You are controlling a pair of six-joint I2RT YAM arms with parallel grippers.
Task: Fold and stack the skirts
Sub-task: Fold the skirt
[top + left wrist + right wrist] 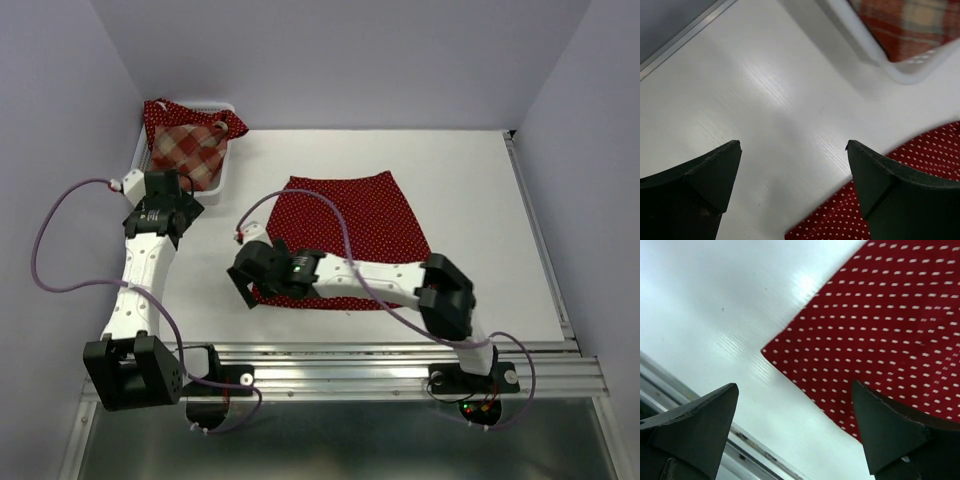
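Observation:
The robot will next grab the spread polka-dot skirt by its near basket-side corner [257,297] [770,350] with the right gripper to fold it, and will leave that edge's other corner for the left gripper.
A dark red polka-dot skirt [355,225] lies spread flat on the white table. Its near left corner shows in the right wrist view [880,325] and an edge shows in the left wrist view [875,200]. A plaid skirt [190,148] lies in the white basket [222,170] on top of another polka-dot skirt [160,112]. My right gripper [245,285] is open and empty, hovering over the spread skirt's near left corner [795,405]. My left gripper [170,190] is open and empty beside the basket [792,160], over bare table.
The basket's white rim [875,50] with plaid cloth [905,25] inside fills the upper right of the left wrist view. The table's metal front rail [705,405] runs just below the right gripper. Grey walls enclose the table on three sides.

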